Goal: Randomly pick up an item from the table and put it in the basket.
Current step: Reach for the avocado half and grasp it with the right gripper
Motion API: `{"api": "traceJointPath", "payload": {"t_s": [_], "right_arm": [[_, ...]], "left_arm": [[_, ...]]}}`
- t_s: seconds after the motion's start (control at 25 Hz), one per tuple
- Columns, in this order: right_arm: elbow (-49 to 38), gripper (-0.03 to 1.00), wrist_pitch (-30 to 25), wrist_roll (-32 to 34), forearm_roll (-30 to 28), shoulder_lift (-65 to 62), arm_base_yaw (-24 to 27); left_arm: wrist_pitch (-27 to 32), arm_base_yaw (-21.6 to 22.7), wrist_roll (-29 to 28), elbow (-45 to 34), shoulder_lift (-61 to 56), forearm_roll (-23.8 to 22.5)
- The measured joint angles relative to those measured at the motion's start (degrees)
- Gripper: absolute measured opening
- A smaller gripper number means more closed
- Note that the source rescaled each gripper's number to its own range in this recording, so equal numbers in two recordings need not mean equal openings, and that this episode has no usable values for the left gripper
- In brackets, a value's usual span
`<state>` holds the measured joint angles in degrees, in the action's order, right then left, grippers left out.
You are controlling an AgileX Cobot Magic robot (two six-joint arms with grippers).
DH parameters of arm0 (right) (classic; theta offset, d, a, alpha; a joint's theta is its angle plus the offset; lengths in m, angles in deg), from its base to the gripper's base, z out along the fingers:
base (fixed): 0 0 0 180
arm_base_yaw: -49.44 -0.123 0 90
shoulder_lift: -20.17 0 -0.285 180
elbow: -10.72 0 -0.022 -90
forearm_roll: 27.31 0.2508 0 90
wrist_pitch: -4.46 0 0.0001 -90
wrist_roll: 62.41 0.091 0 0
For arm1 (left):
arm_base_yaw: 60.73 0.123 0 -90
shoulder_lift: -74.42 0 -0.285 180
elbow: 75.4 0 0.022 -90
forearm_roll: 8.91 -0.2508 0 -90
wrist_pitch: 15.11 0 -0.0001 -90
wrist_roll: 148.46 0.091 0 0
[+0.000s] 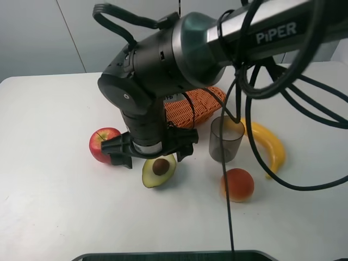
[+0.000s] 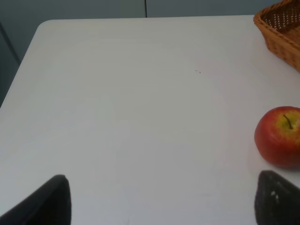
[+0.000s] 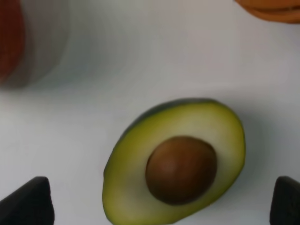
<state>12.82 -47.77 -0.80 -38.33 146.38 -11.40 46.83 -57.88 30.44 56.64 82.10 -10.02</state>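
Note:
My right gripper takes hold of the halved avocado by its sides on either side of the brown pit (image 1: 148, 174) next, to fill the wicker basket (image 1: 196, 109).
The halved avocado (image 1: 159, 169) lies cut face up on the white table (image 1: 49, 190), its brown pit showing. My right gripper (image 1: 154, 152) reaches across the middle and hovers open just above it, one finger on each side. In the right wrist view the avocado (image 3: 178, 164) lies between the open gripper's (image 3: 157, 206) fingertips. The wicker basket (image 1: 196, 109) stands behind, mostly hidden by the arm. My left gripper (image 2: 161, 206) is open and empty over bare table; it does not show in the exterior view.
A red apple (image 1: 103, 142) lies left of the avocado and shows in the left wrist view (image 2: 280, 136), as does the basket's corner (image 2: 281, 28). A grey translucent cup (image 1: 225, 138), a banana (image 1: 269, 144) and an orange-red fruit (image 1: 237, 185) are on the right.

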Motion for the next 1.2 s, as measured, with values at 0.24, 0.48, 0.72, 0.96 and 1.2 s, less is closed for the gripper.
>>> {"api": "traceJointPath", "payload": {"t_s": [0.24, 0.48, 0.72, 0.96, 1.2], "right_arm": [[0.21, 1.0, 0.0, 5.03, -2.06, 1.84, -0.14], [0.21, 1.0, 0.0, 10.39, -6.17, 2.78, -0.14], [0.26, 1.0, 1.45, 12.86, -6.39, 4.57, -0.14], [0.26, 1.0, 3.03, 13.79, -6.28, 6.22, -0.14], [0.35, 1.0, 3.24, 13.79, -6.06, 7.34, -0.14]], "left_arm": [[0.0, 0.0, -0.2, 0.0, 0.0, 0.0], [0.0, 0.0, -0.2, 0.0, 0.0, 0.0], [0.0, 0.0, -0.2, 0.0, 0.0, 0.0], [0.0, 0.0, -0.2, 0.0, 0.0, 0.0], [0.0, 0.0, -0.2, 0.0, 0.0, 0.0]]}}
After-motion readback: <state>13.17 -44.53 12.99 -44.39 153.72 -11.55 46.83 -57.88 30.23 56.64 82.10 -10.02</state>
